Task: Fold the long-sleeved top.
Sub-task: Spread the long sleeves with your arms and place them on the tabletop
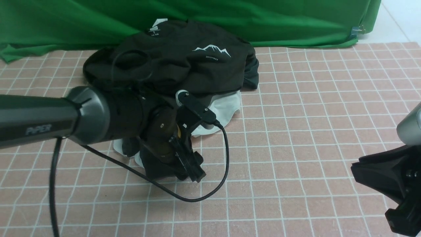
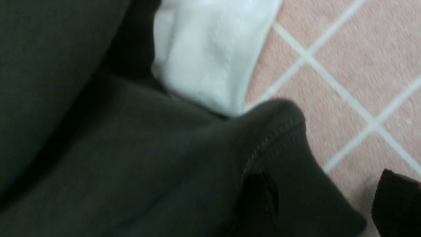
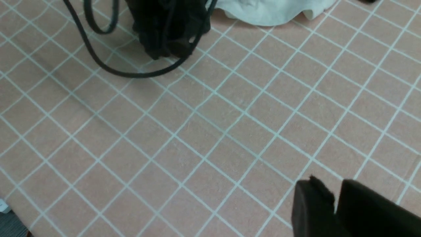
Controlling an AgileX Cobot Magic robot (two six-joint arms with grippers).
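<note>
My left gripper grabs the loose sleeve by its ribbed cuff [image 1: 157, 169] next, since the rest of the top [image 1: 185, 55] lies bunched over a white garment.
The long-sleeved top [image 1: 184, 62] is a black heap at the back centre, its white mountain logo [image 1: 212, 50] facing up. One sleeve trails toward me, and its ribbed cuff [image 2: 283, 148] lies on the table. My left gripper [image 1: 194, 174] points down over that cuff, open. One fingertip [image 2: 398, 204] stands clear of the cloth with bare table between; the other is lost against the dark fabric. My right gripper [image 3: 335, 200] hovers at the near right [image 1: 394, 197], far from the top. It is shut with only a thin slit between the fingers and holds nothing.
A white garment [image 1: 223, 108] lies under the front of the black heap and beside the cuff [image 2: 210, 56]. A dark garment edge [image 1: 251, 74] shows at the heap's right. The left arm's cable [image 1: 210, 194] loops over the pink gridded cloth [image 1: 296, 148]. A green backdrop [image 1: 230, 19] closes the rear.
</note>
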